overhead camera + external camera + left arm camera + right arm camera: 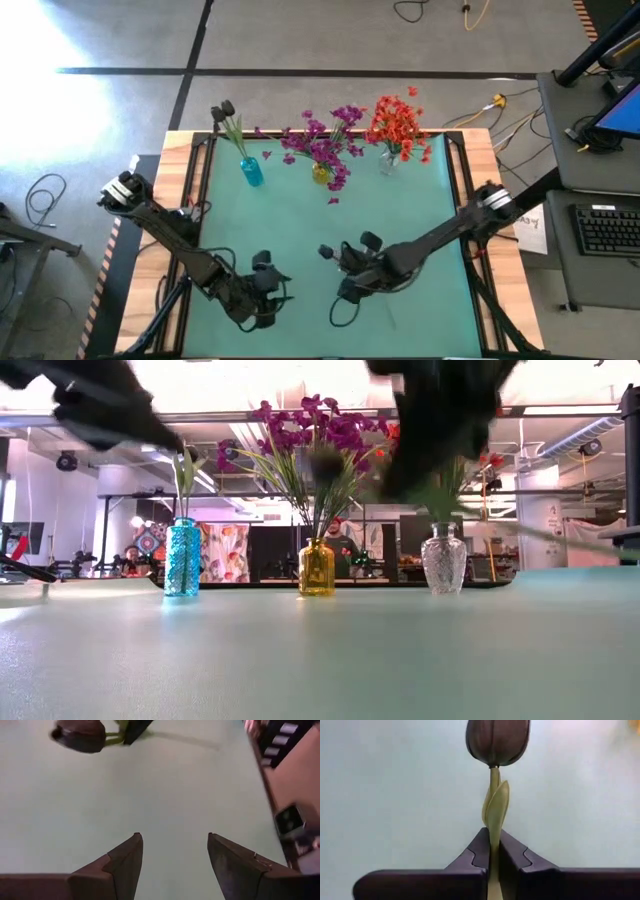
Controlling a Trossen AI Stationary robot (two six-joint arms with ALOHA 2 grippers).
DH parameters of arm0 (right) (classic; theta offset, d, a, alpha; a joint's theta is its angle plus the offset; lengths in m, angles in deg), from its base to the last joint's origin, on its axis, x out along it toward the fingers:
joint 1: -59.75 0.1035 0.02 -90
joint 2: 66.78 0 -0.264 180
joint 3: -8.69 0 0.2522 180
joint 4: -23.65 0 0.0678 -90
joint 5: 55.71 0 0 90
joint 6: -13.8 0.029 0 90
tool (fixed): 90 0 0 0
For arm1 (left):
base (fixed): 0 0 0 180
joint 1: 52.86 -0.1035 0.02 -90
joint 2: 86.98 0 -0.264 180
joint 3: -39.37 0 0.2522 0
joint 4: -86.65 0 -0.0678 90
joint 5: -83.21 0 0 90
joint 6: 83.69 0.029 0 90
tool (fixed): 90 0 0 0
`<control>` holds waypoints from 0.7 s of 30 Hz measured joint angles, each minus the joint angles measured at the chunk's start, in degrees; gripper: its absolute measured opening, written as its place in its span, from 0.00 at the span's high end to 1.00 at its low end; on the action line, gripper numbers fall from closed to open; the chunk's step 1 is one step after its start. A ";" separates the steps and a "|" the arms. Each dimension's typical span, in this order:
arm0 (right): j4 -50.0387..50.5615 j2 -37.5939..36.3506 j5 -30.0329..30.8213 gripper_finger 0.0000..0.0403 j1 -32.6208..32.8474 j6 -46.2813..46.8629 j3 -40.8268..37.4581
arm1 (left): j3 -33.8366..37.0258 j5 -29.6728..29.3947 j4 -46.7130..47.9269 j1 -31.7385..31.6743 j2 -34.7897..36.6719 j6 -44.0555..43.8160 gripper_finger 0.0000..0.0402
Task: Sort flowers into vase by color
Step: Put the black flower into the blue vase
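My left gripper grabs the dark-bud flower by its green leaf (121, 726) next, to add the flower to the dark buds in the blue vase.
My right gripper (492, 857) is shut on a flower with a dark near-black bud (497, 740) and a pale green stem; in the high view the bud (325, 251) shows near the table's middle. My left gripper (175, 847) stands open beside it to the left, holding nothing, and also shows from above (272, 285). At the far edge a blue vase (252, 172) holds dark-bud flowers (225, 112), a yellow vase (321, 174) holds purple flowers (325, 145), and a clear vase (388, 163) holds orange-red flowers (398, 125). My right gripper pinches the flower's stem and leaf (495, 827) between its two fingers, a little below the bud. The stem runs along the fingers and the bud sticks out past their tips. In the low view the bud (322, 465) hangs above the table; the stem's lower part shows as a blurred streak to the right of the gripper.
The green table top (300, 220) lies bare between the grippers and the row of vases. Wooden rails (185, 200) run along the table's sides. Beyond the right edge stands a desk with a keyboard (605, 228).
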 joint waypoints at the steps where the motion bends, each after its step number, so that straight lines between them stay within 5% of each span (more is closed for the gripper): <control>1: -2.37 -1.85 1.72 0.97 0.33 -1.81 -0.83 | 0.00 -1.29 -1.98 -0.01 0.00 2.12 0.48; 6: -28.25 -9.89 10.84 0.97 1.45 -17.25 -9.74 | 0.15 -10.86 -11.03 -0.58 0.00 11.42 0.48; 13: -82.00 -12.04 6.79 0.97 1.13 -45.88 -25.01 | 0.41 -15.00 -22.91 -4.11 0.00 22.93 0.48; 18: -90.36 -10.85 3.07 0.97 -0.65 -52.21 -27.93 | 0.29 -14.29 -25.29 -6.80 0.00 27.03 0.48; 21: -90.39 -10.22 2.65 0.97 -2.10 -52.70 -27.93 | 0.30 -9.10 -27.81 -9.63 0.00 29.01 0.48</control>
